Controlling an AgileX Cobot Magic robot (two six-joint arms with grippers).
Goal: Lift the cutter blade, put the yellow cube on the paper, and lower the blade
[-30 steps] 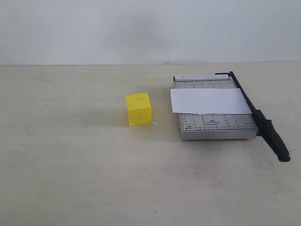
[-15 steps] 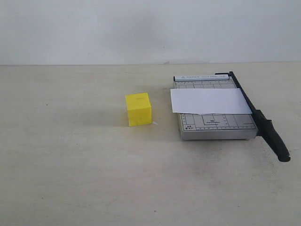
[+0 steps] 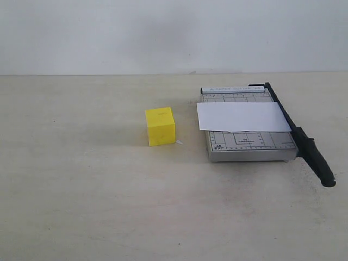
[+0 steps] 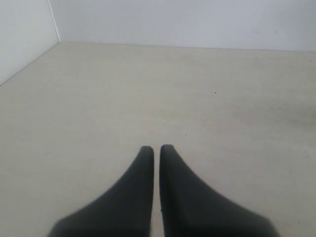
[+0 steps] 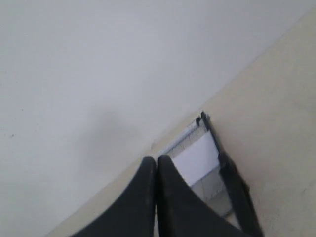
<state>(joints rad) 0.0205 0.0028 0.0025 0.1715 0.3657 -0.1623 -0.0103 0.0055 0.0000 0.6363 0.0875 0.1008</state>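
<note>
I need to raise the cutter blade and leave the paper (image 3: pixel 243 117) for the cube, so my right gripper should next grab the blade by its thick black handle (image 3: pixel 317 160).
The yellow cube (image 3: pixel 160 126) rests on the table, left of the grey gridded cutter board (image 3: pixel 250 144). A white sheet of paper (image 3: pixel 243 117) lies across that board. The cutter blade (image 3: pixel 300 136) is down along the board's right side, its thick black handle sticking out over the table toward the front. Neither arm shows in the exterior view. My left gripper (image 4: pixel 154 148) is shut over bare table, holding nothing. My right gripper (image 5: pixel 157 159) is shut too and empty; beyond it lie the paper (image 5: pixel 197 157), the board (image 5: pixel 213 187) and the blade (image 5: pixel 232 177).
The pale tabletop (image 3: pixel 81 190) runs back to a white wall (image 3: pixel 163 32). In the left wrist view a second white wall (image 4: pixel 24 34) meets the table at a corner.
</note>
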